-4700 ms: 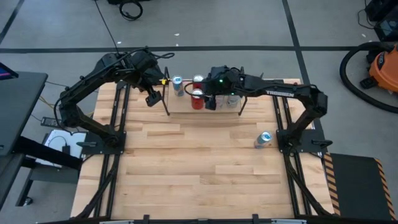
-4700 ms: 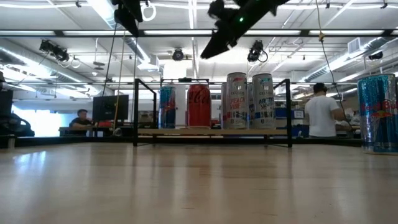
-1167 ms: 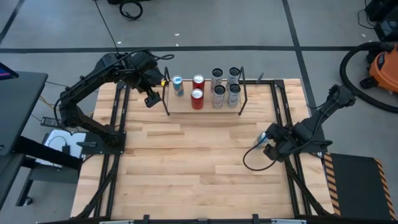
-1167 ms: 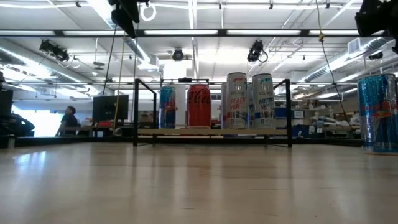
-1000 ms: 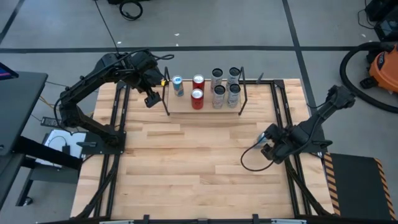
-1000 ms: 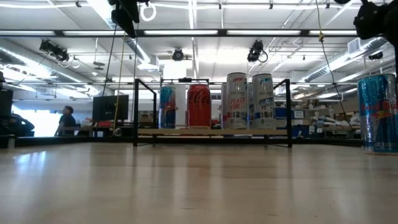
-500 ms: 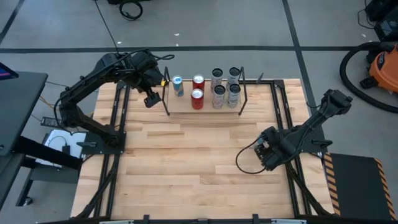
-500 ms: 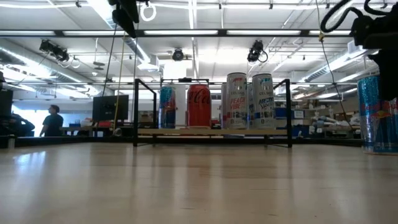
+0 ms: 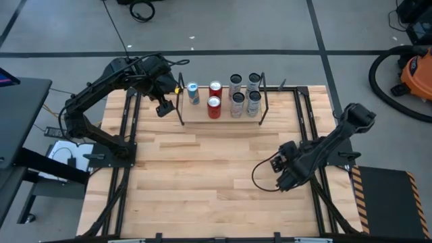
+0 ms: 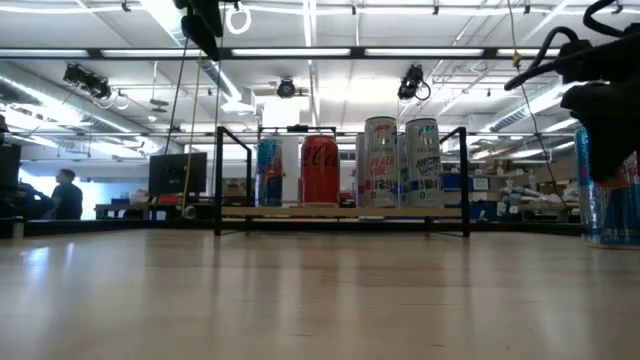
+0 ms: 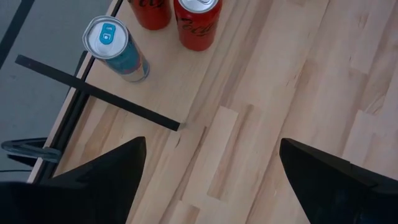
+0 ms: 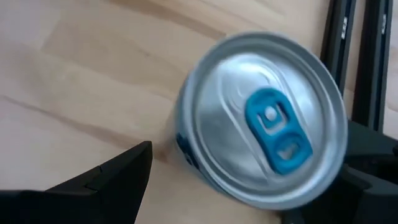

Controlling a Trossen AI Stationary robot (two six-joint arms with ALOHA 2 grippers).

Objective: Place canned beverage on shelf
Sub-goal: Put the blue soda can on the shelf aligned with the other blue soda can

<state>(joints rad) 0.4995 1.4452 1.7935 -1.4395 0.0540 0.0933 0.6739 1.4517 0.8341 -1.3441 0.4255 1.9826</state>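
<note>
I will take hold of the blue-tabbed can next with my right gripper, and I will grab it by its cylindrical body below the can's rim (image 12: 189,152).
A blue-tabbed silver-and-blue can (image 12: 261,118) stands upright on the table near the right edge, and it also shows in the low view (image 10: 610,195). My right gripper (image 12: 249,186) is open above it, pointing down, with one finger on either side of the can's top. In the high view the gripper (image 9: 285,165) hides the can. The shelf (image 9: 223,113) at the far middle holds a blue can (image 9: 193,92), two red cans (image 9: 214,104) and several silver cans (image 9: 244,91). My left gripper (image 9: 164,106) waits open beside the shelf's left end.
The shelf's black corner rods (image 11: 99,93) stand beside my left gripper. Black frame rails (image 12: 354,56) run along the table's right edge, close to the can. The wooden table (image 9: 202,169) spreads between the shelf and the near edge.
My right gripper has come down over the blue can at the table's right, and its wrist has shifted toward the near edge. The can has stayed where it stood and is now hidden from above.
</note>
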